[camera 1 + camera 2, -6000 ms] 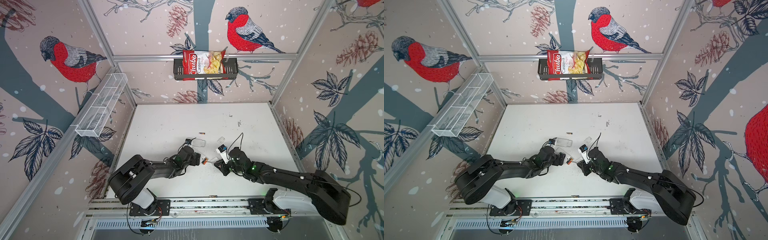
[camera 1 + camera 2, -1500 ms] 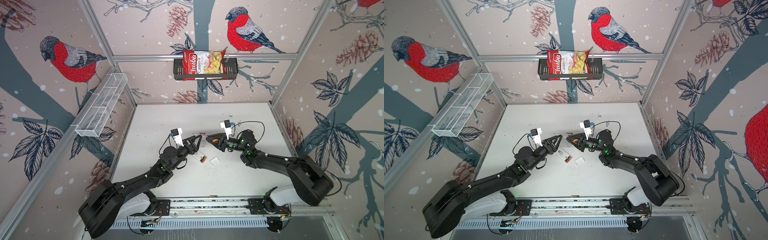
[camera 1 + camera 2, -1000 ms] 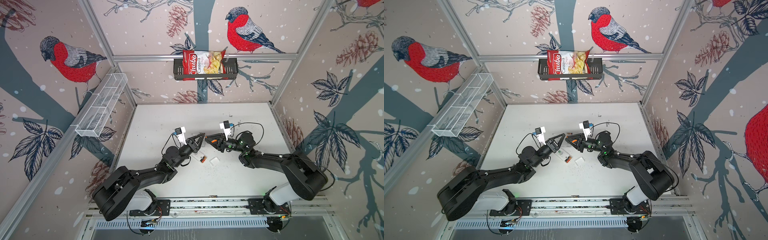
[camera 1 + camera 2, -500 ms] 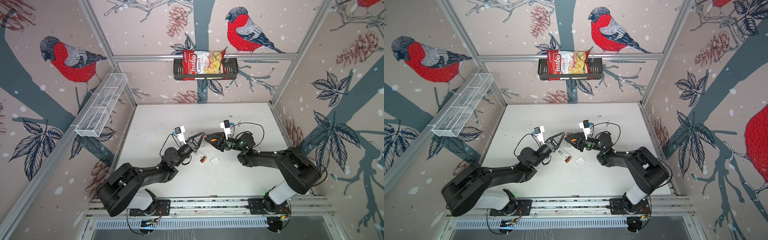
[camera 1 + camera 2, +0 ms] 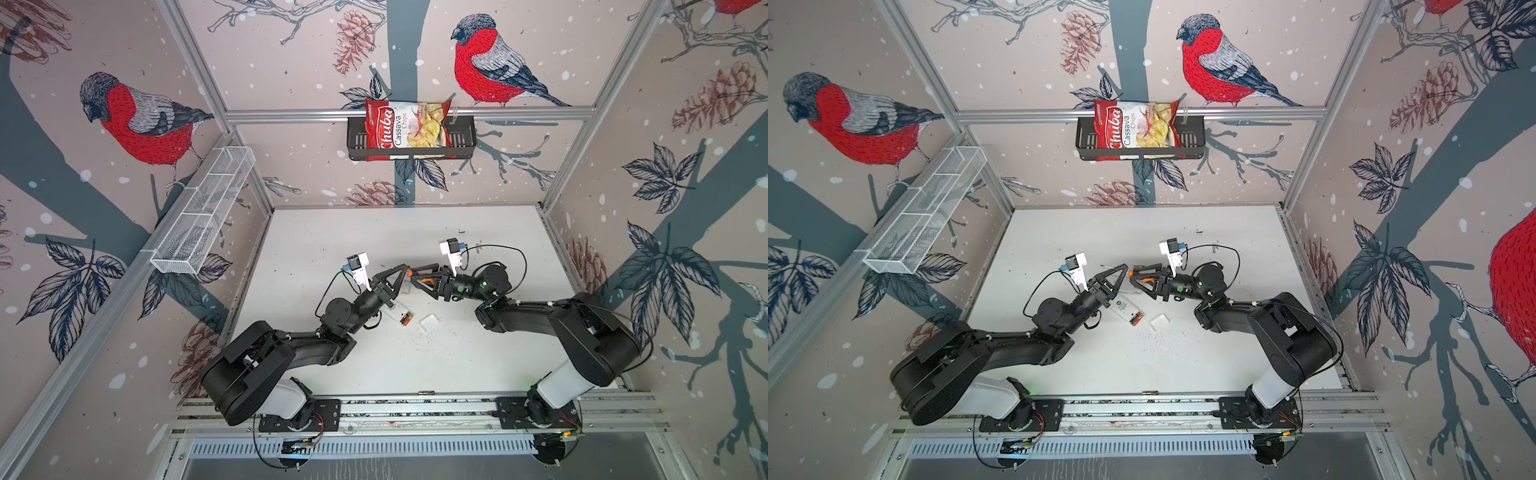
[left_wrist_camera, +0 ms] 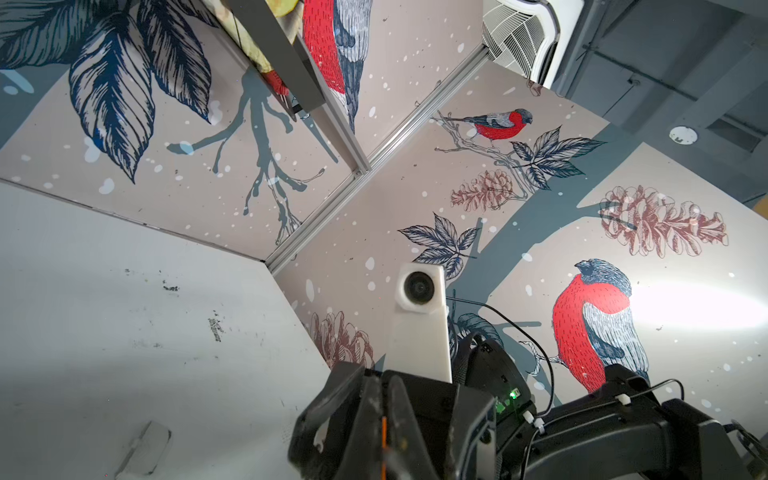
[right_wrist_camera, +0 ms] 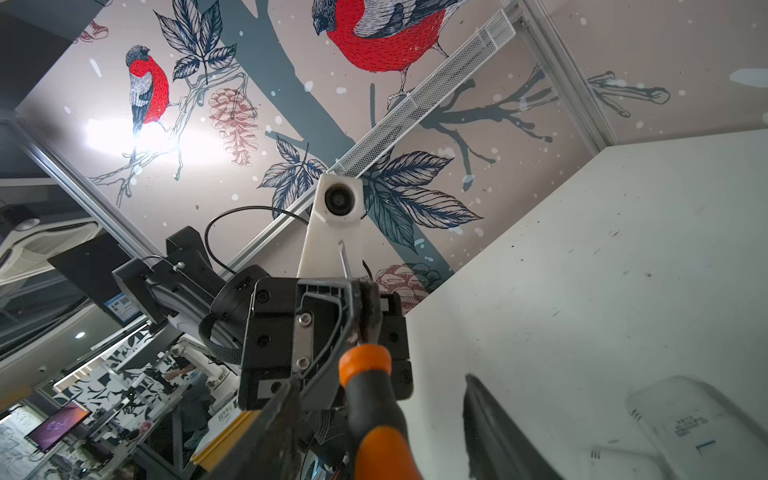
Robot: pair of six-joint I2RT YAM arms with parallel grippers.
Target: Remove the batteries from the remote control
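Observation:
The handle point(image 5: 420, 277) point(image 7: 377, 417) lies between both fingers, which reach forward level with the handle's orange collar, so it is now time for my right gripper to close.
Both arms are raised over the table and meet tip to tip. My left gripper point(image 5: 403, 270) point(image 5: 1124, 269) point(image 6: 384, 388) is shut on the thin metal shaft of an orange-and-black screwdriver point(image 5: 427, 281) point(image 7: 374, 419). The blade tip pokes out past the left gripper's fingers point(image 7: 365, 303). My right gripper point(image 5: 414, 277) point(image 7: 378, 382) is open, with the handle loose between its spread fingers. Below them the white remote control point(image 5: 392, 312) point(image 5: 1123, 308) lies on the table with its compartment open. The orange-red and black batteries point(image 5: 406, 320) point(image 5: 1137, 319) sit inside.
A small white battery cover point(image 5: 429, 322) lies right of the remote. A clear plastic piece point(image 5: 405, 287) point(image 6: 145, 451) lies under the grippers. A battery-sized dark cylinder point(image 5: 426, 392) rests at the table's front edge. A wire basket point(image 5: 203, 216) and a chips rack point(image 5: 409, 133) hang on the walls.
The left gripper has closed on the screwdriver's shaft. The right gripper's jaws have spread away from the handle. Both grippers have stayed at about the same height above the table.

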